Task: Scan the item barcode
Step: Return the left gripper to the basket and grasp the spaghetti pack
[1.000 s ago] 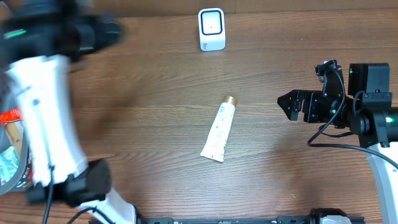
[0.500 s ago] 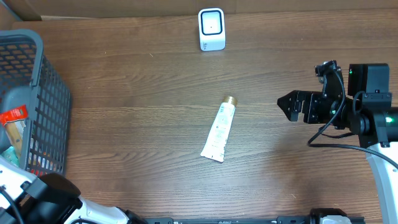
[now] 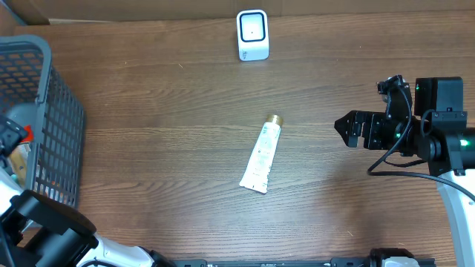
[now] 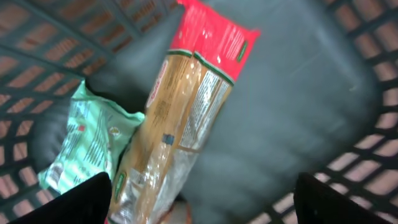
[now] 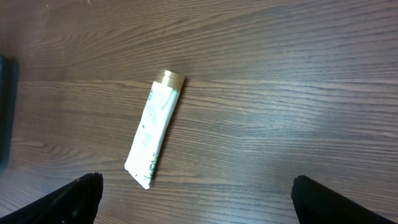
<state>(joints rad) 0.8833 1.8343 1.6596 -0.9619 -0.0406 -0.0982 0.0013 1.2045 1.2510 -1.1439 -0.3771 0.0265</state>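
Note:
My left gripper grabs the pasta package's long sides at the middle next, which leaves the package's two red ends sticking out past the fingers.
A white tube with a gold cap (image 3: 263, 155) lies flat mid-table, also visible in the right wrist view as the tube (image 5: 155, 127). The white barcode scanner (image 3: 252, 34) stands at the far edge. My right gripper (image 3: 344, 127) hovers open to the right of the tube, fingers wide apart (image 5: 196, 202) and empty. My left gripper (image 4: 205, 208) is inside the grey basket (image 3: 52, 111), open, just above a clear pasta package with a red top (image 4: 183, 112). Nothing is held between its fingers.
A pale green packet (image 4: 87, 140) lies beside the pasta on the basket floor. The mesh basket walls (image 4: 43, 68) surround the left gripper closely. The left arm's white links (image 3: 15, 200) sit at the table's near left corner.
The left arm has swung off the far left of the table and dropped low at the near left, uncovering the basket. The right arm has barely shifted.

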